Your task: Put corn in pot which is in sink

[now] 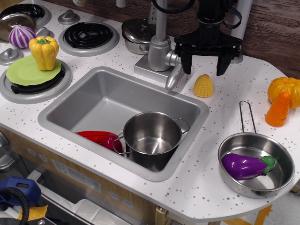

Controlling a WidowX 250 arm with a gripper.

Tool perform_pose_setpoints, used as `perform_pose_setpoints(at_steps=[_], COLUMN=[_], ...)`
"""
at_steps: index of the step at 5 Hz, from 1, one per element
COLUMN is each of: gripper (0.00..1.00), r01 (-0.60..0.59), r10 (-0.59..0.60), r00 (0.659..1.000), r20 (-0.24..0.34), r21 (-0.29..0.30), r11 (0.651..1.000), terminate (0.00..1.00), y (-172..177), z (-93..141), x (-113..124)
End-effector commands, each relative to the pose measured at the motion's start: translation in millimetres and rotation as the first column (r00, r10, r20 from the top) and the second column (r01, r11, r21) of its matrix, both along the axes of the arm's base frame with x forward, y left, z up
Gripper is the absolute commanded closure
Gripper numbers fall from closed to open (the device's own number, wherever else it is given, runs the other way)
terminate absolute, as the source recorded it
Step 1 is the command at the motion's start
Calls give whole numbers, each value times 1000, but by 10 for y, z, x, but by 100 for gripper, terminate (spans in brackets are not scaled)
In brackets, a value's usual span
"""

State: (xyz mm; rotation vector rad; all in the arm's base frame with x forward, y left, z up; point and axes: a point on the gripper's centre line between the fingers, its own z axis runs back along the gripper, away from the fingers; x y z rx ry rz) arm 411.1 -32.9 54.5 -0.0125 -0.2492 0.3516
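The corn needs to go in the pot (153,136) in the sink. My gripper needs to grab the corn by its narrow tapered tip (204,79) next.
The corn (203,86) is a small yellow ribbed cone standing on the white counter, right of the faucet. My gripper (204,66) is black, open and empty, hanging just above and behind the corn with a finger on each side. The pot (152,138) is a deep shiny steel pot with wire loop handles, standing upright and empty in the front right of the sink (96,98).
A grey faucet (161,47) stands behind the sink, left of the gripper. A red item (99,138) lies in the sink beside the pot. A pan (276,180) holds a purple eggplant (245,165). An orange carrot (278,110), a yellow pepper (44,51) and a lidded pot (136,33) stand around.
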Motion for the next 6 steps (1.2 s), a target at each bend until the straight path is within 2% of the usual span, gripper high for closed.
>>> perform_pose_setpoints(at_steps=[1,4,6], gripper=[0,0,0], r01=[0,70,83], r10=[0,-69,-77], r00=[1000,996,994], r20=[0,62,83], r21=[0,-26,-66], r11=[1000,997,994], terminate=[0,0,0], y=[0,69,110], z=[0,-128,-201], x=[0,164,229])
